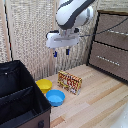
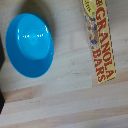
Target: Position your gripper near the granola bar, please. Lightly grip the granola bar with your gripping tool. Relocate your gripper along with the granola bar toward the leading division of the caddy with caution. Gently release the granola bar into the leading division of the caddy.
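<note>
My gripper grabs the granola bar box across its narrow top edge (image 1: pixel 70 73) (image 2: pixel 101 40) next, since the box stands on its long edge with wide sides.
The granola bar box (image 1: pixel 69 82), red and yellow-orange with lettering, stands on its long edge on the wooden table, in the middle of the exterior view. In the wrist view its yellow edge reading "GRANOLA BARS" (image 2: pixel 101 41) shows from above. My gripper (image 1: pixel 61 51) hangs well above the box, a little toward the exterior view's left, its blue-tipped fingers apart and empty. The fingers do not show in the wrist view. The black fabric caddy (image 1: pixel 20 98) stands at the exterior view's lower left, with an inner divider making compartments.
A blue bowl (image 1: pixel 55 97) (image 2: pixel 30 45) lies between the caddy and the box, and a yellow bowl (image 1: pixel 44 85) lies just behind it. A brown drawer cabinet (image 1: pixel 110 45) stands at the exterior view's right. A slatted wall runs behind.
</note>
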